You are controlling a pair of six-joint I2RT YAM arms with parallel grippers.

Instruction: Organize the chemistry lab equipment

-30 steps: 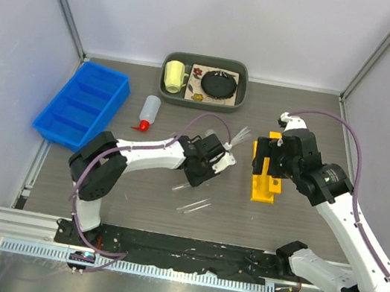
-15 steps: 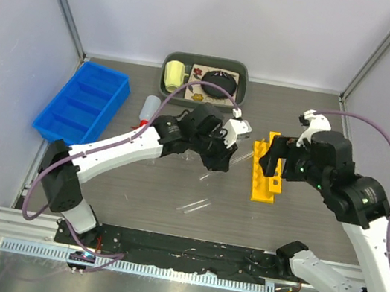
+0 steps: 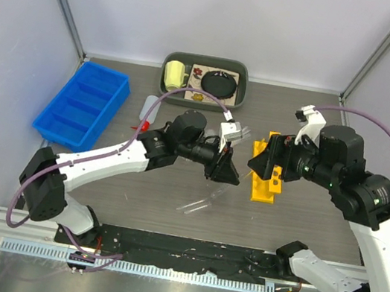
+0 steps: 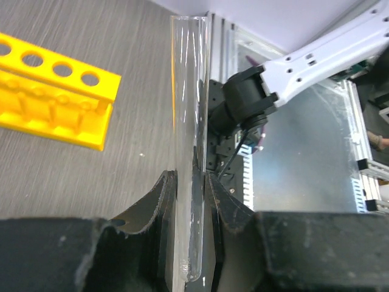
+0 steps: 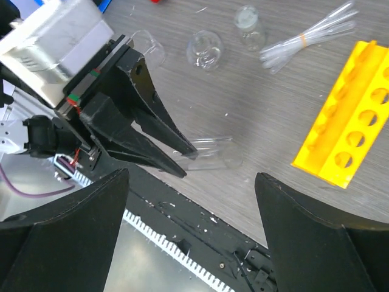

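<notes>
The right gripper grabs the test tube by its open end (image 5: 232,153) next, leaving the rounded end free to enter the rack.
My left gripper (image 3: 225,169) (image 4: 188,182) is shut on a clear glass test tube (image 4: 189,109), held near its rounded end, with the open end sticking out past the fingers. The same tube (image 5: 214,151) shows in the right wrist view, well above the table. The yellow holed tube rack (image 3: 265,181) (image 4: 56,102) (image 5: 354,128) lies just right of the left gripper. My right gripper (image 3: 271,159) (image 5: 191,176) hangs open above the rack's middle, holding nothing. A white red-capped squeeze bottle (image 3: 148,110) lies on its side at the left. More clear tubes (image 3: 194,206) lie near the front.
A blue divided bin (image 3: 81,105) sits at the left. A grey tray (image 3: 238,98) at the back holds a yellow mug (image 3: 173,76) and a black disc (image 3: 219,84). Small glass beakers (image 5: 205,48), a flask (image 5: 246,18) and a banded pipette bundle (image 5: 307,36) lie behind the grippers.
The left arm has swung right, carrying the tube toward the rack, and now points at it. The right arm has lifted, its gripper still open over the rack.
</notes>
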